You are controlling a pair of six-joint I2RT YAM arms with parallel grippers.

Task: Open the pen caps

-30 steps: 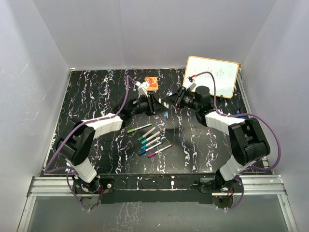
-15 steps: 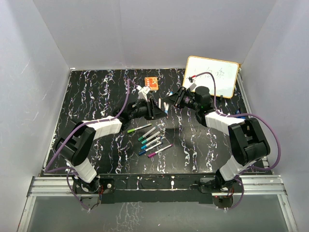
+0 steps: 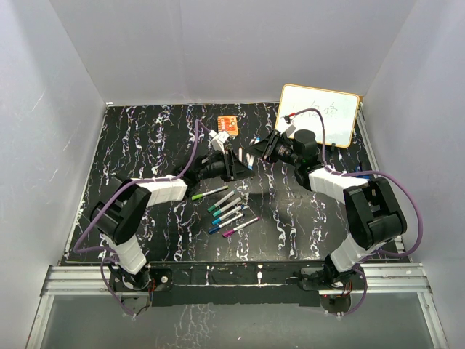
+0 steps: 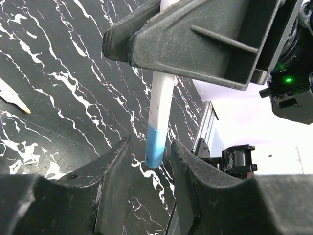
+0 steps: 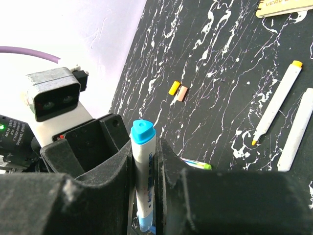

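My left gripper is ready to close on the blue cap [image 3: 250,167] [image 4: 155,146] now, since the cap lies between my fingers with its lower end past their ends.
My right gripper [image 5: 145,161] is shut on a white-barrelled pen [image 5: 146,176] with a blue back end [image 5: 143,132], and holds it above the table. In the left wrist view the same pen [image 4: 160,98] hangs down from the right gripper, its blue cap [image 4: 155,146] at the lower end. My left gripper [image 4: 150,147] is open, its fingers [image 4: 116,171] on either side of that cap with gaps showing. In the top view the two grippers meet at mid-table, the left [image 3: 234,164] and the right [image 3: 260,149]. Several capped pens [image 3: 225,209] lie in front of them.
A yellow cap [image 5: 174,87] and a pale orange cap [image 5: 183,93] lie loose on the table. Two uncapped pens [image 5: 276,105] lie to the right. An orange spiral notebook lies at the back, and a whiteboard [image 3: 320,115] leans at the back right.
My left gripper has moved right and a little to the front, up to the pen in my right gripper, and now straddles its blue cap. The right gripper has barely moved.
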